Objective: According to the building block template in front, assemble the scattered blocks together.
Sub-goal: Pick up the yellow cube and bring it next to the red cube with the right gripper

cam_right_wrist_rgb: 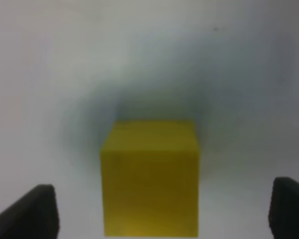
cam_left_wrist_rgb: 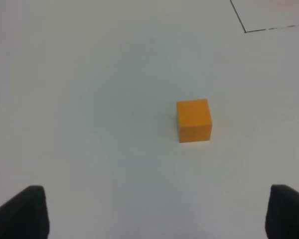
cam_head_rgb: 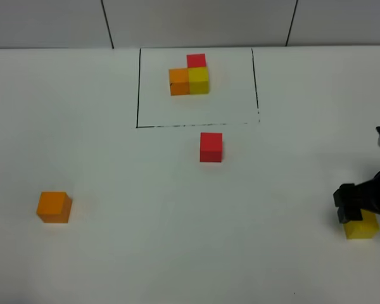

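Observation:
My fingers end above the yellow cube (cam_head_rgb: 362, 228) (cam_right_wrist_rgb: 150, 177), with wide parts of the table beside it, so my right gripper has to go lower before closing on it.
The building block template (cam_head_rgb: 190, 77), a joined red, orange and yellow cluster, sits inside a thin black drawn rectangle (cam_head_rgb: 137, 88) at the back. The loose red cube (cam_head_rgb: 211, 147) lies just in front of the rectangle. The loose orange cube (cam_head_rgb: 54, 207) lies at the front left and also shows in the left wrist view (cam_left_wrist_rgb: 194, 120), ahead of my open, empty left gripper (cam_left_wrist_rgb: 159, 196). The loose yellow cube (cam_head_rgb: 362, 228) lies at the right edge. My right gripper (cam_head_rgb: 354, 206) is low over it and open. The yellow cube (cam_right_wrist_rgb: 150, 177) sits between its spread fingers (cam_right_wrist_rgb: 37, 209).
A white tabletop (cam_head_rgb: 177, 240) carries everything. A grey panelled wall (cam_head_rgb: 196, 22) stands behind it. A corner of the drawn rectangle (cam_left_wrist_rgb: 269, 29) shows in the left wrist view. The left arm is outside the exterior high view.

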Action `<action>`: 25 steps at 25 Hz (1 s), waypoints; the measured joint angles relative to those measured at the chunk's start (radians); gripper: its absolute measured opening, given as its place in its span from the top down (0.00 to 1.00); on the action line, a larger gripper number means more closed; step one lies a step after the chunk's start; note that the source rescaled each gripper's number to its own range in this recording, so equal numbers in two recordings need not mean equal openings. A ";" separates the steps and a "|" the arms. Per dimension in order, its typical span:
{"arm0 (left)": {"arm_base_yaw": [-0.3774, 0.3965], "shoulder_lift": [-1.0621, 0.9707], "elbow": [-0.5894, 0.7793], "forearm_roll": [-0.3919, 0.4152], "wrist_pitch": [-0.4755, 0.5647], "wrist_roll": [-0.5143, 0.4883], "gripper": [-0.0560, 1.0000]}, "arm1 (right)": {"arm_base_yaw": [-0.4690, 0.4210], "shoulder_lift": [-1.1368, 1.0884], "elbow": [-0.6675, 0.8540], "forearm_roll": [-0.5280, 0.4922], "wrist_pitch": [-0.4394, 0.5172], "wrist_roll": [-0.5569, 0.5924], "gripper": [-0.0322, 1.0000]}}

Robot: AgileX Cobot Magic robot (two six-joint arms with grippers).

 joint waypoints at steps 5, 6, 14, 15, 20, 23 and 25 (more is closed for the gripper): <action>0.000 0.000 0.000 0.000 0.000 0.000 0.00 | -0.001 0.073 0.043 0.051 -0.080 -0.028 0.27; 0.000 0.000 0.000 0.000 0.000 0.000 0.00 | -0.001 0.081 0.054 0.066 -0.097 -0.045 0.27; 0.000 0.000 0.000 0.000 0.000 0.000 0.00 | -0.001 0.099 0.069 0.126 -0.159 -0.101 0.27; 0.000 0.000 0.000 0.000 0.000 0.000 0.00 | -0.001 0.099 0.070 0.126 -0.160 -0.102 0.27; 0.000 0.000 0.000 0.000 0.000 0.000 0.00 | -0.001 0.099 0.070 0.126 -0.159 -0.104 0.37; 0.000 0.000 0.000 0.000 0.000 0.000 0.00 | -0.001 0.099 0.070 0.126 -0.152 -0.104 0.45; 0.000 0.000 0.000 0.000 0.000 0.000 0.00 | -0.001 0.099 0.070 0.126 -0.146 -0.104 0.48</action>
